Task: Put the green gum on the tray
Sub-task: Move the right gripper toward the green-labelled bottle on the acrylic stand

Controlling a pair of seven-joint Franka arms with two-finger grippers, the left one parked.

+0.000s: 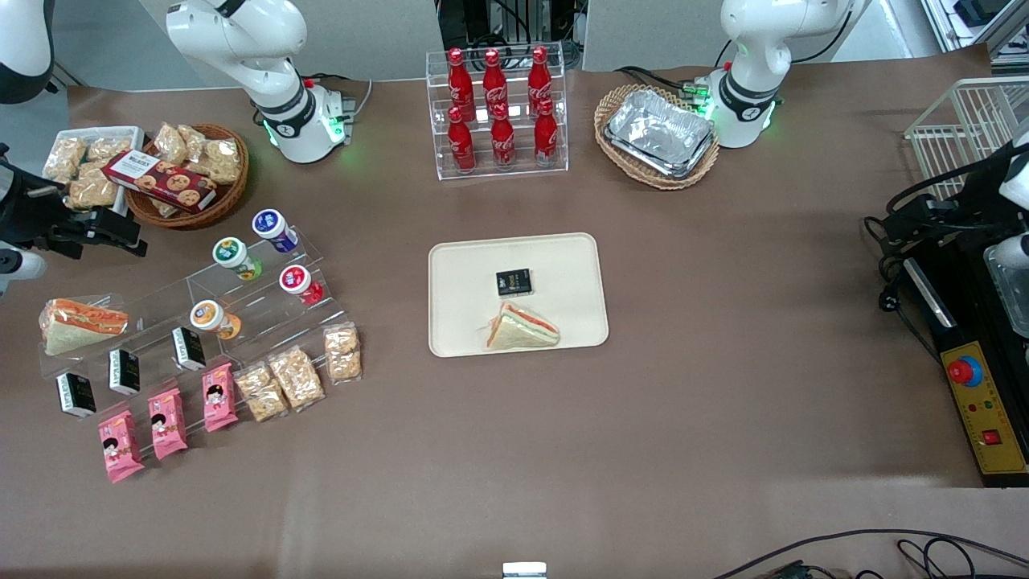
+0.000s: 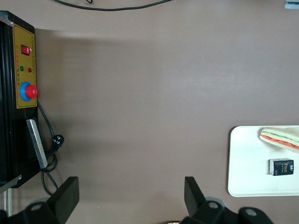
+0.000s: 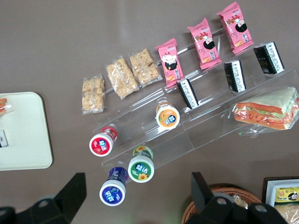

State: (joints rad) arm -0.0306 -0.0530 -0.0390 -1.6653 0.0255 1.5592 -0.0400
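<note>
I need to place the green gum on the cream tray (image 1: 563,265), so I should grab the gum by its round body (image 1: 247,267) next.
The green gum (image 1: 231,254) is a small canister with a white-rimmed green lid, lying on the upper step of a clear acrylic stand (image 1: 241,301). It also shows in the right wrist view (image 3: 141,169), between the spread fingers. The cream tray (image 1: 563,265) lies at the table's middle, well away from the stand toward the parked arm's end, and also shows in the right wrist view (image 3: 23,135) and the left wrist view (image 2: 252,163). My gripper (image 1: 120,233) hangs open and empty above the table beside the stand, at the working arm's end; it also shows in the right wrist view (image 3: 135,200).
A blue-lidded canister (image 1: 273,227), a red-lidded one (image 1: 297,281) and an orange-lidded one (image 1: 211,317) sit close to the green gum. The tray holds a black box (image 1: 513,281) and a sandwich (image 1: 521,328). A wicker basket of cookies (image 1: 185,173) stands by the gripper. A cola rack (image 1: 498,108) stands farther back.
</note>
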